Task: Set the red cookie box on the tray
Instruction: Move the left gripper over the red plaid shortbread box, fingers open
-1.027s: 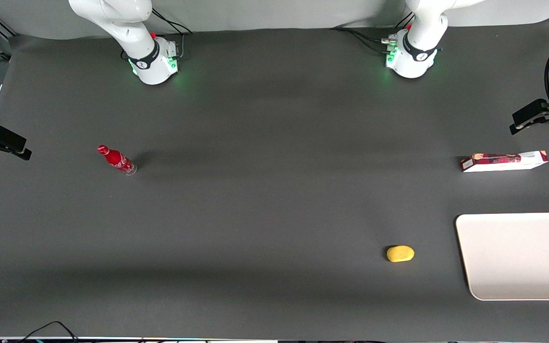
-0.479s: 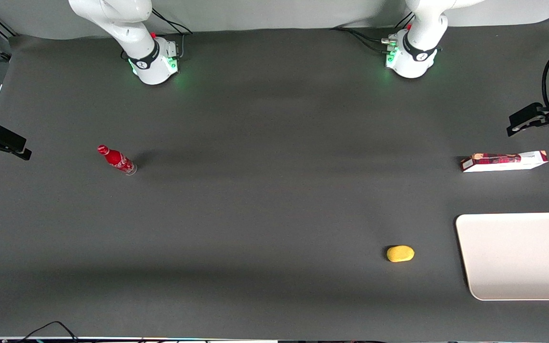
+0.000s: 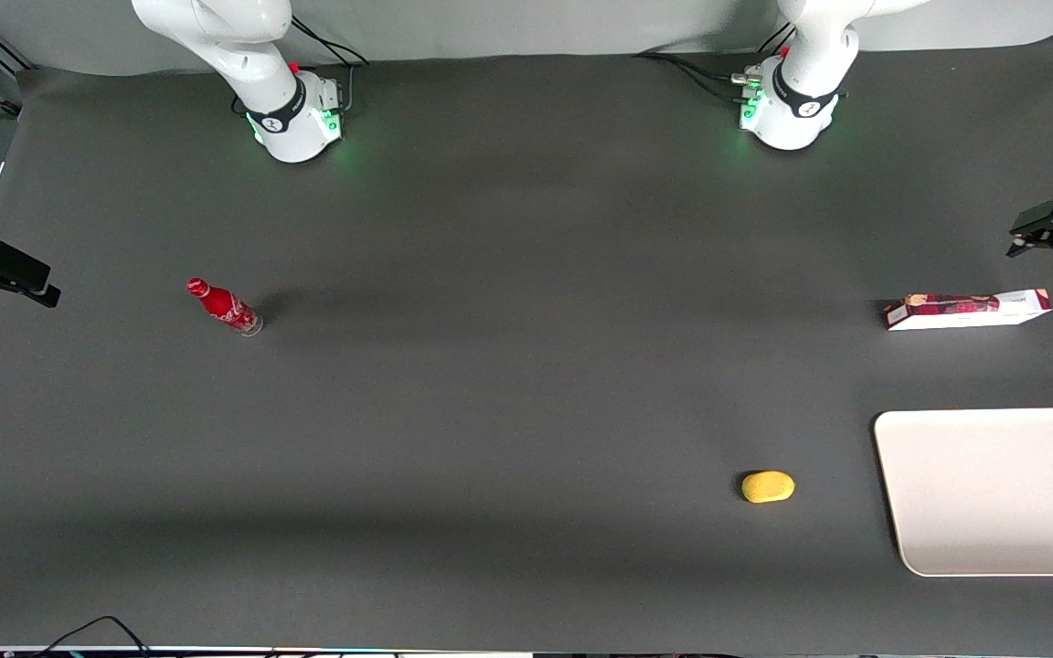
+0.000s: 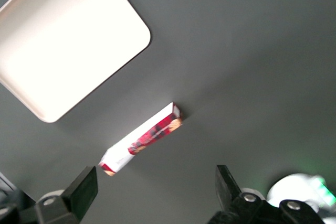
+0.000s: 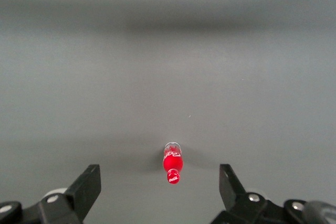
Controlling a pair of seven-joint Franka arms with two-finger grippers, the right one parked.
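The red cookie box will go on the off-white tray (image 3: 1002, 489), so my gripper will first pick the box up next by its narrow red printed side (image 3: 952, 302).
The red cookie box (image 3: 967, 310) lies long and flat on the dark table toward the working arm's end; the left wrist view shows its red printed face and white panel (image 4: 142, 139). The off-white tray (image 3: 1002, 489) sits nearer the front camera than the box, apart from it, and shows again as the tray (image 4: 63, 40) from the wrist. My gripper (image 3: 1043, 228) hangs at the table's edge, farther from the front camera than the box and high above the table. Its two dark fingers stand wide apart around my gripper's gap (image 4: 157, 192), open and holding nothing.
A yellow rounded object (image 3: 768, 486) lies beside the tray, toward the table's middle. A small red bottle (image 3: 223, 306) stands toward the parked arm's end, also seen as the bottle (image 5: 172, 162). The working arm's base (image 3: 787, 105) is at the back.
My gripper has shifted outward toward the table's end edge and slightly toward the front camera, turning as it went. The box, tray and other objects have not moved.
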